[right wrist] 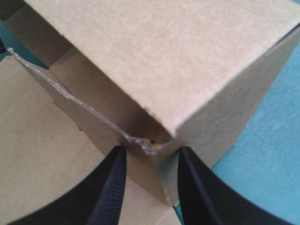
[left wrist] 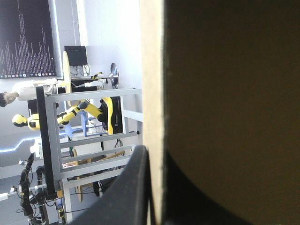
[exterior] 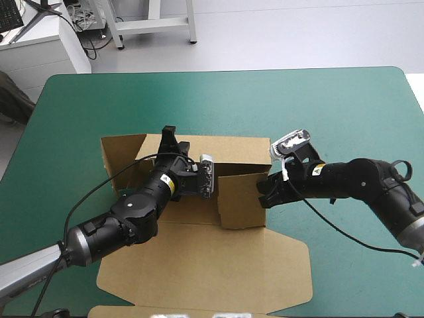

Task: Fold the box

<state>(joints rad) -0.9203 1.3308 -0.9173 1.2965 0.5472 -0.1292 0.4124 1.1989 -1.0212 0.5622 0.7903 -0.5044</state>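
Observation:
The box needs to stay steady while its left side is folded up, so my right gripper will grab the box next by its right side [right wrist: 201,140].
The brown box [exterior: 218,265] lies at about the table's middle, its lid flat toward the near edge and its back wall [exterior: 228,151] raised. My left gripper [exterior: 170,141] reaches over that back wall. In the left wrist view the board's edge [left wrist: 152,93] runs between the black fingers [left wrist: 133,187], so the left gripper [left wrist: 153,157] is shut on it. My right gripper [exterior: 264,192] is at the raised right wall [exterior: 242,202]. In the right wrist view it [right wrist: 151,152] is open, its fingers either side of a box corner [right wrist: 154,143].
The teal-green cover [exterior: 331,106] stretches beyond the box toward the far and right edges. A side flap [exterior: 119,151] of the box stands up at the left. A strip of brown board [exterior: 116,311] shows at the near edge.

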